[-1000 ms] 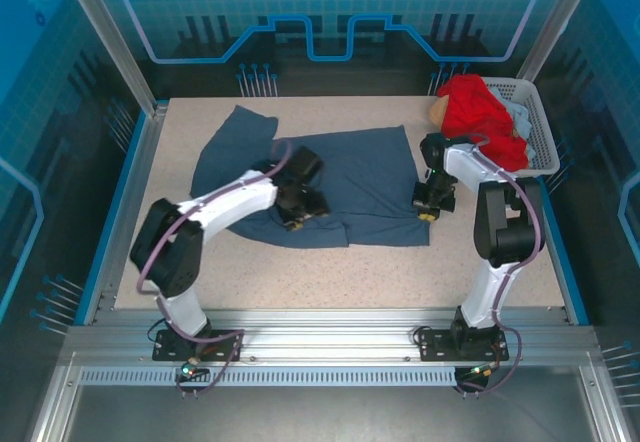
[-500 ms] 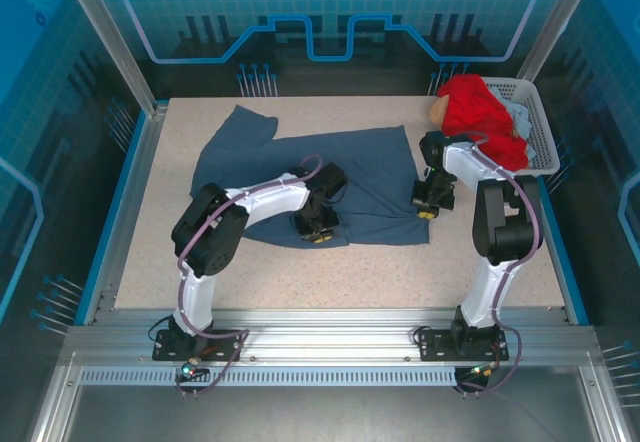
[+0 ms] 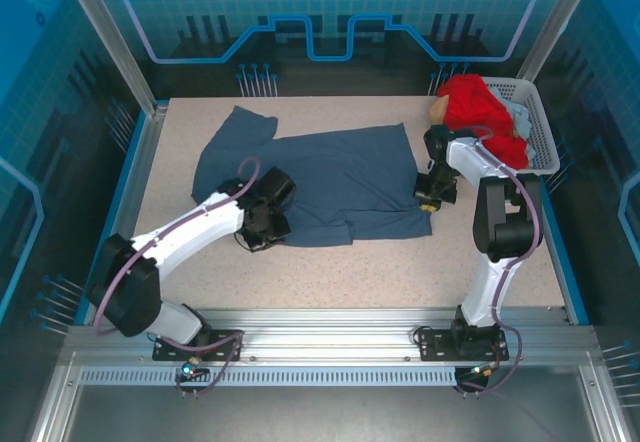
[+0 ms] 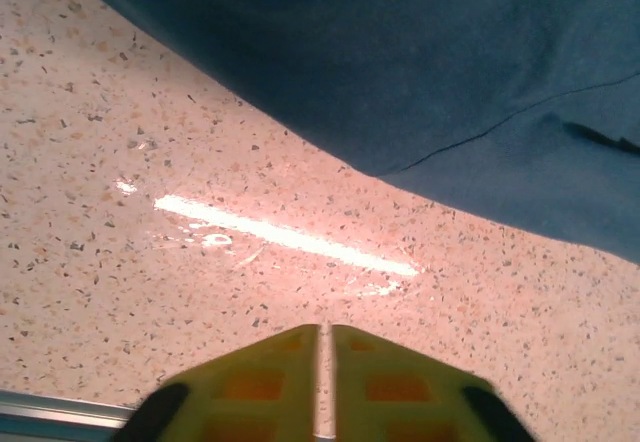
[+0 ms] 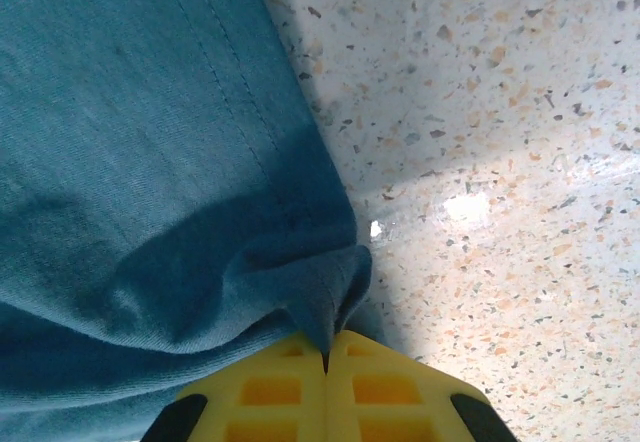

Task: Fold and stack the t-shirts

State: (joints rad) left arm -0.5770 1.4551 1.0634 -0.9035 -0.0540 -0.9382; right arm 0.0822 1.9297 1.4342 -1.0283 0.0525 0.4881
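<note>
The pinched fold sits at the shirt's edge and the cloth beside it is spread on the flat table, so my right gripper opens next.
The slate-blue t-shirt [image 3: 340, 177] lies spread across the middle of the table, one sleeve reaching toward the back left. My right gripper [image 3: 430, 200] sits at its right edge and is shut on a pinched fold of the blue cloth [image 5: 150, 162], which bunches up between the yellow fingers of my right gripper [image 5: 325, 347]. My left gripper [image 3: 258, 234] hovers over bare table just off the shirt's front left edge. In the left wrist view my left gripper [image 4: 322, 334] is shut with nothing in it, and the shirt [image 4: 420, 62] lies beyond. The red t-shirt [image 3: 480, 107] is heaped in the basket.
The white perforated basket [image 3: 543, 127] stands at the back right corner, with some pale cloth [image 3: 517, 112] under the red shirt. Blue rails edge the speckled table [image 3: 400, 272]. Bare table runs along the front, between the shirt and the arm bases.
My left arm swung left from the shirt's front middle and came off the cloth over bare table. The right gripper kept its hold and shifted slightly, pulling the right edge.
</note>
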